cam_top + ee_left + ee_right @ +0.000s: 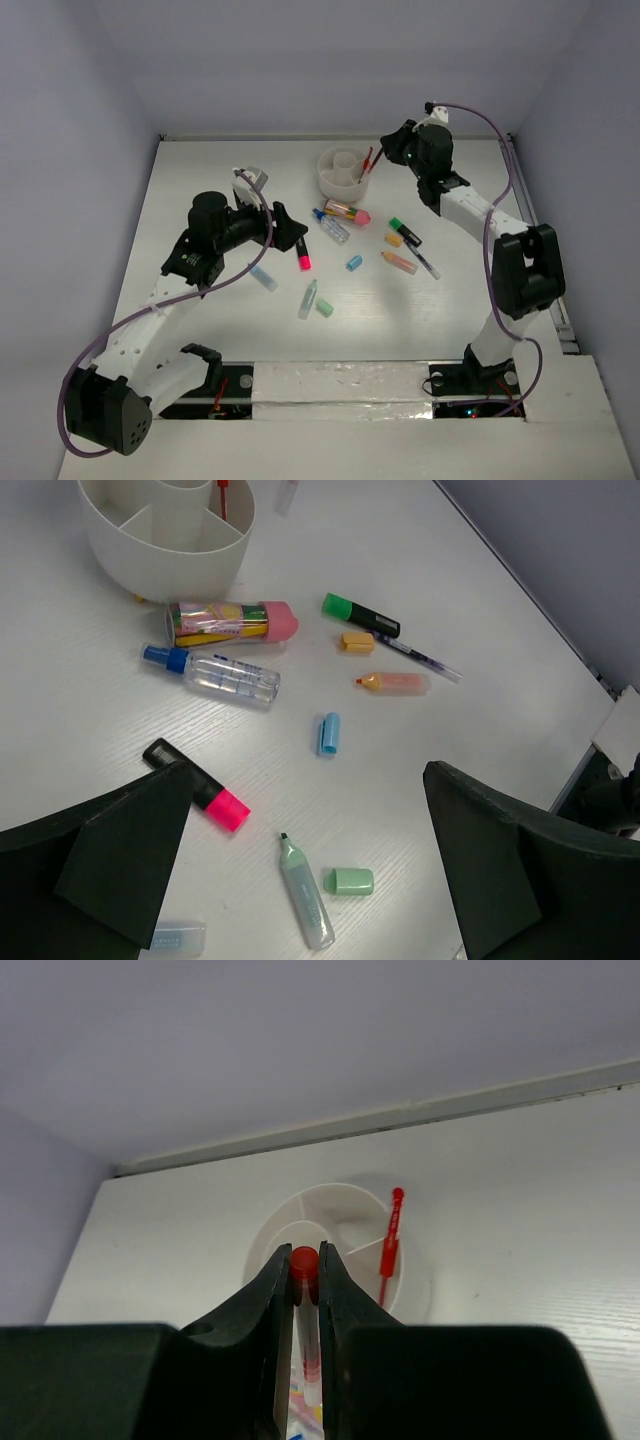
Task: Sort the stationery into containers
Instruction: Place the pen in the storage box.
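The red-capped pen would fall outside the cup if my right gripper opened now, as its clear end hangs beside the cup's rim; I will first move it about 5 cm outward and about 4 cm down into the cup.
The white divided cup (342,170) stands at the back middle, with one thin red pen (390,1240) leaning inside. My right gripper (304,1260) is shut on a red-capped pen (303,1263) and holds it just above the cup's (345,1210) near rim; in the top view the gripper (384,152) sits at the cup's right side. My left gripper (305,780) is open and empty above loose stationery: a black-and-pink highlighter (200,785), an uncapped pale green highlighter (306,892) and its green cap (349,881).
Also on the table are a pink-capped tube (230,622), a blue-capped clear bottle (215,672), a blue cap (329,733), an orange highlighter (393,683), an orange cap (356,641), a green-and-black highlighter (360,615) and a pale blue piece (263,276). Walls stand close behind.
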{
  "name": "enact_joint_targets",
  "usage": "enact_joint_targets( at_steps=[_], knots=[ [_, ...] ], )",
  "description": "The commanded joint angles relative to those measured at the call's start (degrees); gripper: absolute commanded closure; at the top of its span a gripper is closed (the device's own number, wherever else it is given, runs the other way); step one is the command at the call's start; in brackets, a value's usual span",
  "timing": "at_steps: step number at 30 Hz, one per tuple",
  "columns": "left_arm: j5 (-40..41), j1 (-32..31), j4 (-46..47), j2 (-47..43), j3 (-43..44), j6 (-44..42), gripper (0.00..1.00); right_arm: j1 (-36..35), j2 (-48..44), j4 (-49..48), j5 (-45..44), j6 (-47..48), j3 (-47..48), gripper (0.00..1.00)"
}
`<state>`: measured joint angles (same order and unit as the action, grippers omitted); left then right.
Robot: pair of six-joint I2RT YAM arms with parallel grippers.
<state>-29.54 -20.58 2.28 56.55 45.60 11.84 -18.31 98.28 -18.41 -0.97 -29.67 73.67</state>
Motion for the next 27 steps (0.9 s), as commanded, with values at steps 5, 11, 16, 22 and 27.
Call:
enact_joint_targets(
  at_steps=[5,11,16,22,27],
  knots=[
    [0.4,-0.3,1.3,-1.1,1.9,-0.8,0.01,0.7,6.8,-2.0,-5.8,5.3,9.6,1.00],
    [0.1,-0.3,1.3,-1.1,1.9,-0.9,0.01,0.7,10.9,-1.1,-6.8,6.6,13.5,1.00],
    [-0.1,-0.3,1.4,-1.1,1.9,-0.9,0.01,0.7,13.6,-1.4,-6.0,6.1,13.9,1.00],
    [-0.5,-0.3,1.4,-1.0,2.1,-0.8,0.01,0.7,14.6,-0.7,-2.2,5.9,14.3,0.88],
    [-0.3,-0.3,1.4,-1.0,1.9,-0.8,0.01,0.7,13.7,-0.4,2.4,6.4,14.6,0.50]
  ],
)
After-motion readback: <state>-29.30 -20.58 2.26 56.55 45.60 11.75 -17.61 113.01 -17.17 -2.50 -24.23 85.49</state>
